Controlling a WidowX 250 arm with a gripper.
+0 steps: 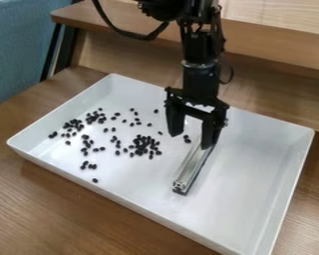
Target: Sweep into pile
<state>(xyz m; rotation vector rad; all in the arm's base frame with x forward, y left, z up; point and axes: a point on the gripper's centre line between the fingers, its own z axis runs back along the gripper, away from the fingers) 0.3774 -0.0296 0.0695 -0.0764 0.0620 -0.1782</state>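
Observation:
The robot needs to sweep the scattered black beans into a pile, so its gripper should next grab the silver metal bar (193, 168) by its end.
My gripper (191, 141) hangs over the middle of the white tray (248, 199), its two fingers spread well apart, so it is open. A silver metal bar (193, 168) lies slantwise on the tray floor, its near end toward the front and its far part by the right fingertip, which overlaps it in view. Many small black beans (143, 144) are scattered over the tray's left half, left of the bar, with denser clusters at the centre and toward the left. A couple of beans (187, 139) show between the fingers.
The tray's raised walls surround the work area on the brown wooden table (62, 209). Behind the tray stands a wooden ledge (275, 45), close to the arm. A blue fabric surface (19, 45) is at the upper left.

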